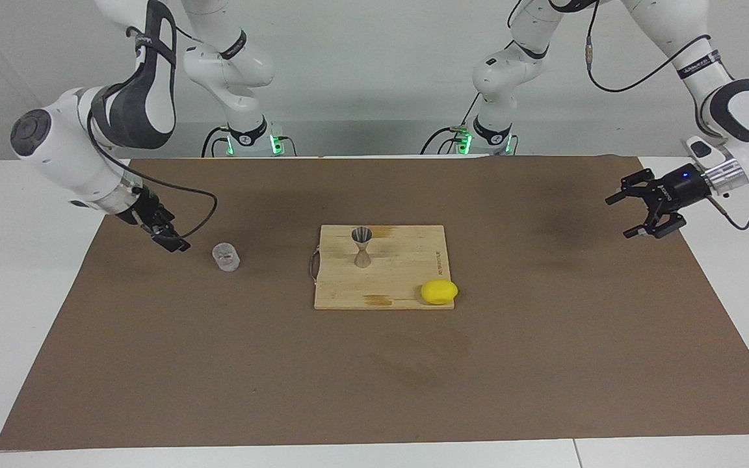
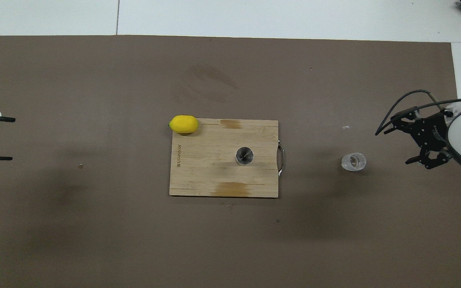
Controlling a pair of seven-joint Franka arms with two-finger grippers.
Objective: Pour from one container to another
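Observation:
I should next grab the small clear glass cup by its sides with my right gripper to pour into the jigger (image 2: 244,155).
A small clear glass cup (image 1: 225,256) stands upright on the brown mat; it also shows in the overhead view (image 2: 353,161). A grey metal hourglass jigger (image 1: 362,247) stands upright on the wooden cutting board (image 1: 407,273), also seen from above (image 2: 244,156). My right gripper (image 1: 176,242) is open and empty. It hangs low over the mat beside the cup, toward the right arm's end of the table, apart from it, as the overhead view (image 2: 399,145) also shows. My left gripper (image 1: 618,216) is open and empty, waiting over the mat's edge at the left arm's end (image 2: 11,139).
A yellow lemon (image 1: 439,292) lies at a corner of the cutting board (image 2: 214,176), farther from the robots than the jigger. The board has a metal handle (image 2: 281,160) on the side toward the cup. The brown mat (image 1: 374,390) covers the table.

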